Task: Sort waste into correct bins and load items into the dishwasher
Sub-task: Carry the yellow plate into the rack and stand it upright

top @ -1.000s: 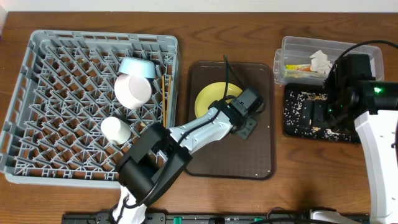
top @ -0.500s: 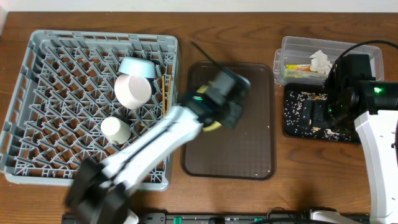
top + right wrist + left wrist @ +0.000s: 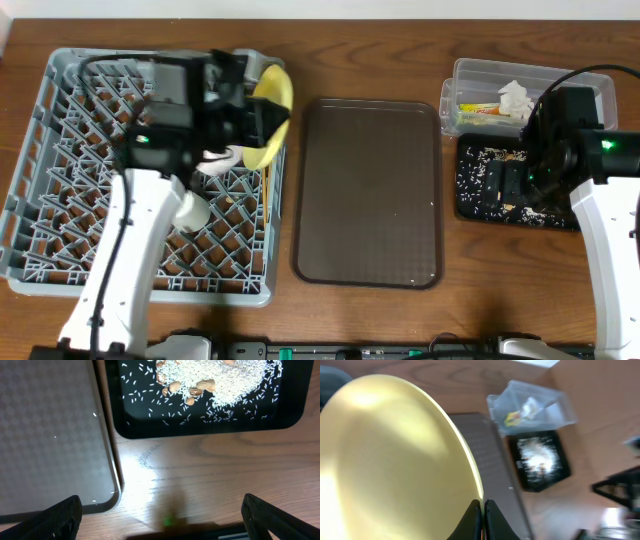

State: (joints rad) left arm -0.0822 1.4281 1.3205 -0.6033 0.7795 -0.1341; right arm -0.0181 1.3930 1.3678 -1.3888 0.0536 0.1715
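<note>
The yellow plate is above the edge of the rack and would fall tilted if I opened now. My left gripper should keep hold of it until it is lower.
My left gripper point(image 3: 262, 118) is shut on the rim of the yellow plate point(image 3: 272, 115) and holds it on edge over the right side of the grey dish rack point(image 3: 70, 180). In the left wrist view the plate point(image 3: 395, 460) fills the left half of the frame, with the fingertips point(image 3: 483, 510) pinching its edge. A whitish cup point(image 3: 188, 210) stands in the rack; the bowls are mostly hidden by the arm. My right gripper point(image 3: 160, 525) is open and empty above the table by the black tray point(image 3: 515, 190) holding rice and nuts point(image 3: 220, 380). The clear tub point(image 3: 530, 95) holds the tissue point(image 3: 516, 98) and wrapper point(image 3: 478, 108).
The dark brown serving tray point(image 3: 370, 190) lies between the rack and the bins, with a few rice grains point(image 3: 95, 415) on it. The right arm base stands at the table's front edge.
My left arm has lifted the yellow plate off the brown tray and swung it left to the rack's right side. The right arm has not moved.
</note>
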